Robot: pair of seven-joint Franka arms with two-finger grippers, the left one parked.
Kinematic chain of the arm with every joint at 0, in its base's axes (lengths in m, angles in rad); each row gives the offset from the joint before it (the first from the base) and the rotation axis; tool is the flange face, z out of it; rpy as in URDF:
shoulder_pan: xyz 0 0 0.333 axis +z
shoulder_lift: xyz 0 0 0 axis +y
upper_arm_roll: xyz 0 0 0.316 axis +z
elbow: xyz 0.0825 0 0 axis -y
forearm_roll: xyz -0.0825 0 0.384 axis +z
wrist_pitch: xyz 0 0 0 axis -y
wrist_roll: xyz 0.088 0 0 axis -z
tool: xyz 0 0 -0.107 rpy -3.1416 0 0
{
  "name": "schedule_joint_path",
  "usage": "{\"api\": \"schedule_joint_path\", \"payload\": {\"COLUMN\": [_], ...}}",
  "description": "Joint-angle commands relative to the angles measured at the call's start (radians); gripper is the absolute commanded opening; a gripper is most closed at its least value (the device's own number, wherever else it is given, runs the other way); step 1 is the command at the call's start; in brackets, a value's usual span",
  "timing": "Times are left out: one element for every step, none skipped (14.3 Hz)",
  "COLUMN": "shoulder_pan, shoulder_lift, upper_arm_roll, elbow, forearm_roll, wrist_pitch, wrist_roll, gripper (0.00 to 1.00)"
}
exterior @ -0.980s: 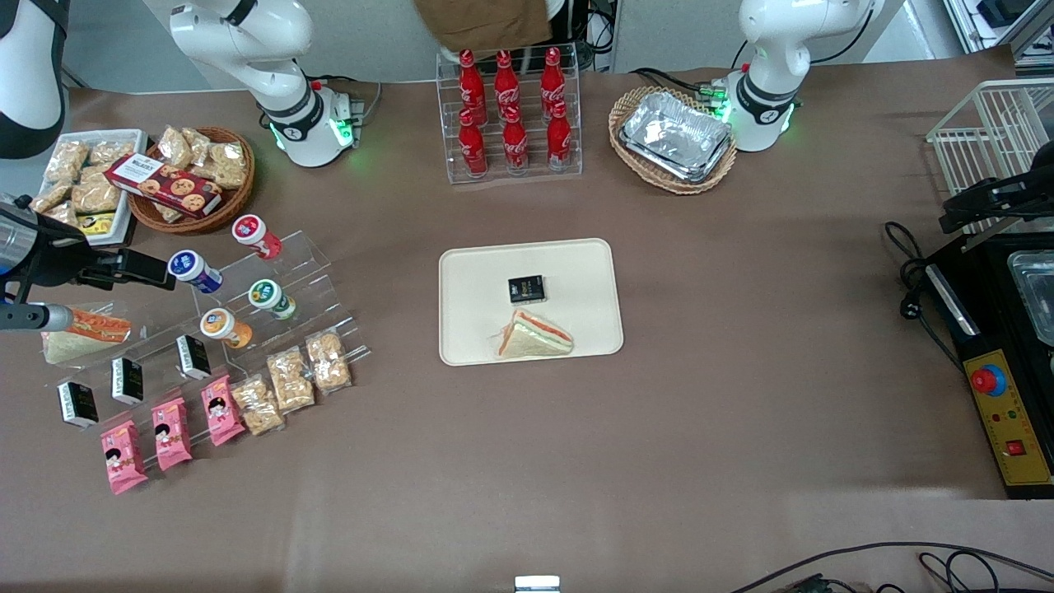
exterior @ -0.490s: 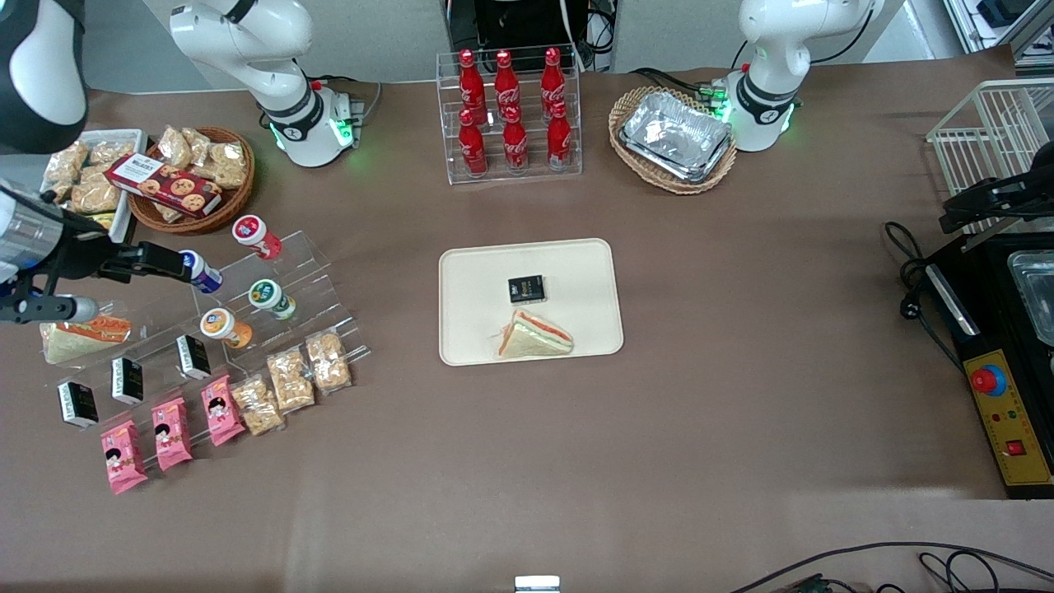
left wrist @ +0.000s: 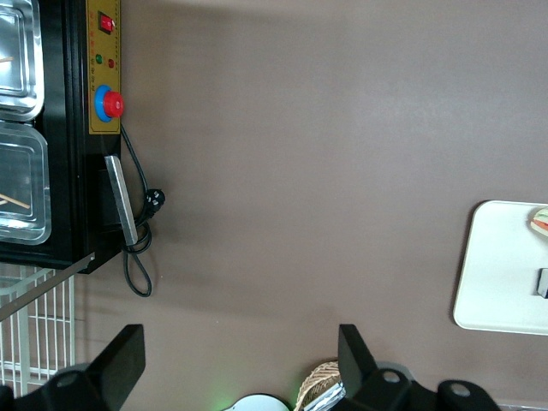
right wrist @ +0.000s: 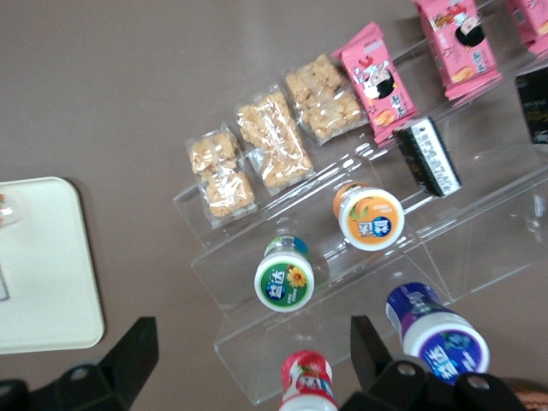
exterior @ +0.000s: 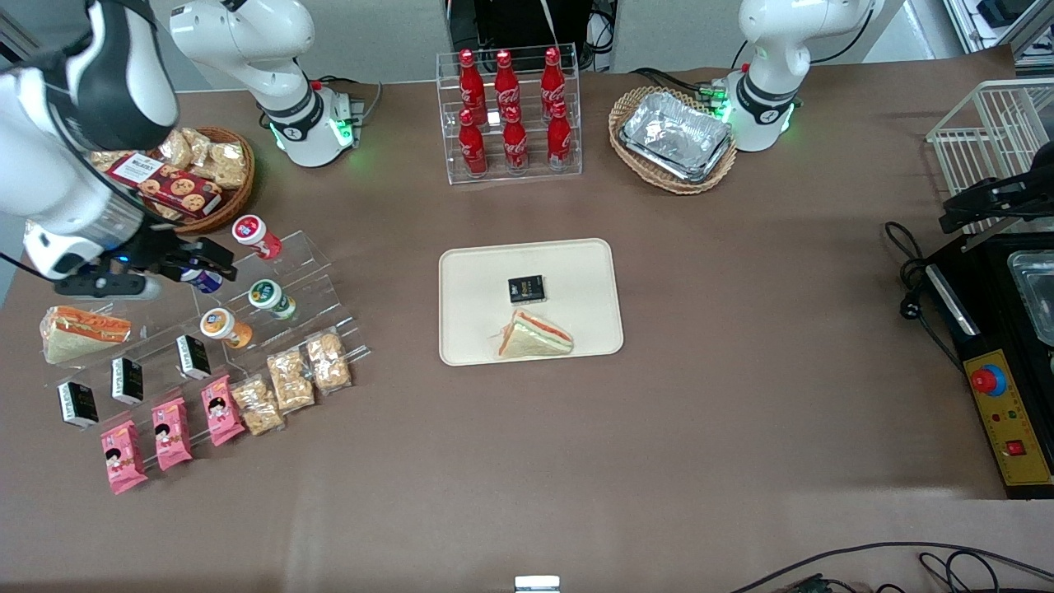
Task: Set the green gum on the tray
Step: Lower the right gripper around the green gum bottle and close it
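My right gripper will next grab the green gum by its white lid [exterior: 263,292]. Then it will place the green gum on the cream tray [exterior: 576,272].
The green gum [exterior: 270,297] lies on the middle step of a clear acrylic stand [exterior: 305,276]; its white lid with a green mark faces up in the right wrist view [right wrist: 284,279]. The cream tray [exterior: 576,272] lies in the table's middle, holding a small black box [exterior: 525,288] and a sandwich [exterior: 535,336]; its edge shows in the right wrist view [right wrist: 43,265]. My right gripper [exterior: 216,262] hovers open and empty above the stand, over the blue-lid bottle [exterior: 206,281]. The green gum is a little nearer the front camera, between the gripper and the tray. In the wrist view the open gripper [right wrist: 253,360] frames the red-lid bottle [right wrist: 306,381].
An orange-lid bottle [exterior: 224,326], black boxes, biscuit packs [exterior: 288,379] and pink packets [exterior: 171,432] fill the stand. A wicker basket with cookies [exterior: 198,177], a cola rack [exterior: 510,111], a basket of foil trays [exterior: 675,136] and a black machine [exterior: 1005,371] ring the table.
The right arm has swung in from the working arm's end of the table toward the stand. Its gripper now covers the blue-lid bottle. The bottles and tray have not moved.
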Motion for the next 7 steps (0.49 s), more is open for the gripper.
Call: {"api": "schedule_joint_path", "payload": {"shoulder_pan": [0.015, 0.015, 0.015, 0.015, 0.015, 0.015, 0.015], "shoulder_lift": [-0.020, -0.003, 0.014, 0.031, 0.040, 0.048, 0.057], "upper_arm_roll": [-0.001, -0.001, -0.001, -0.001, -0.001, -0.001, -0.001], "elbow": [-0.146, -0.166, -0.184, -0.203, -0.223, -0.240, -0.247], "forearm_roll": [-0.012, -0.012, -0.012, -0.012, -0.012, -0.012, -0.012], "wrist_pitch": [0.163, 0.190, 0.218, 0.247, 0.273, 0.299, 0.315], "wrist_roll": [0.014, 0.014, 0.014, 0.016, 0.016, 0.014, 0.016], "gripper": [1.00, 1.00, 1.00, 1.00, 1.00, 1.00, 1.00]}}
